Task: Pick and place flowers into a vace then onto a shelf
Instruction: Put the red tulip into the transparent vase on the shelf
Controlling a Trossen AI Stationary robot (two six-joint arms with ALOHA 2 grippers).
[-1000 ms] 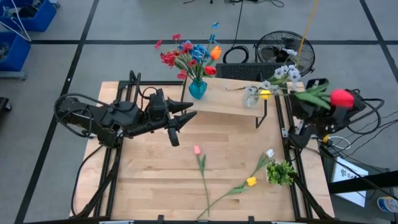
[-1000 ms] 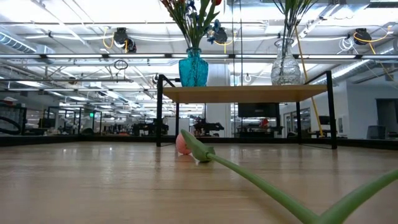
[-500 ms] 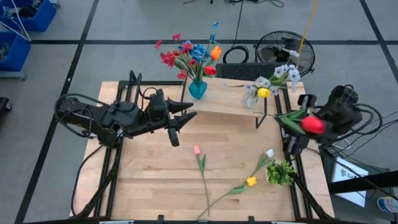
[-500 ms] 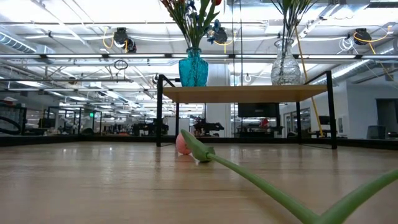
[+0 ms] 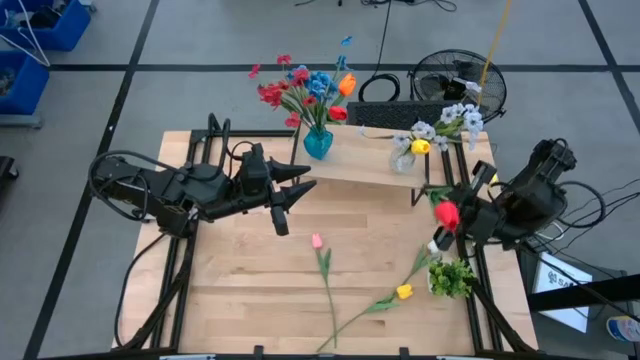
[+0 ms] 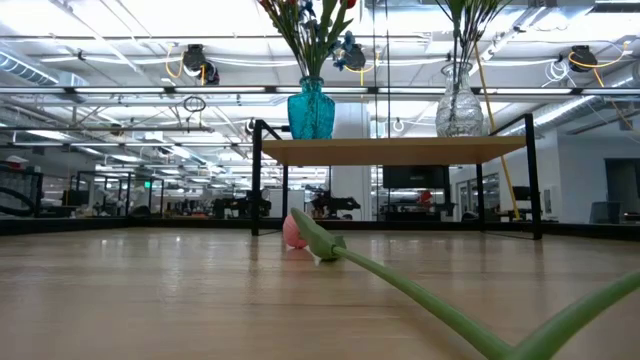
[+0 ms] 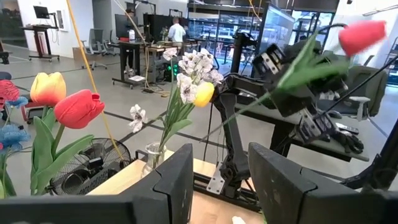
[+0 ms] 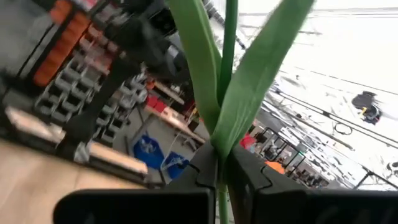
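Note:
My left gripper is to reach in among the flowers already in the clear vase (image 5: 403, 158) next, while my right gripper brings the red tulip to that vase.
My right gripper (image 5: 466, 214) hangs over the table's right edge, shut on a red tulip (image 5: 446, 213) with a long green stem. The shelf (image 5: 370, 163) stands at the far edge. It bears a blue vase (image 5: 318, 143) full of flowers and a clear vase (image 5: 403, 158) with white blossoms and a yellow tulip. A pink tulip (image 5: 317, 241), a yellow one (image 5: 404, 292) and a white one (image 5: 433, 246) lie flat on the table. My left gripper (image 5: 292, 195) waits open in the air, in front of the shelf's left end. My right gripper pinches the red tulip's stem (image 8: 220, 149) between its two fingers, just where the long leaves fork from it. The fingers lie across the stem. The tulip is lifted clear and slanted, its blossom (image 7: 362, 34) high and its bare stem end (image 7: 214, 132) low.
A bushy green leafy clump (image 5: 452, 277) lies near the table's right edge, below the held tulip. A fan (image 5: 455, 80) and cables stand on the floor behind the shelf. The middle of the tabletop (image 5: 250, 280) is bare wood.
My right gripper has swung from outside the table's right edge toward the table's left and near side, sinking a little and rolling. It has stayed shut. The red blossom has travelled with it and now hangs over the table's right edge.

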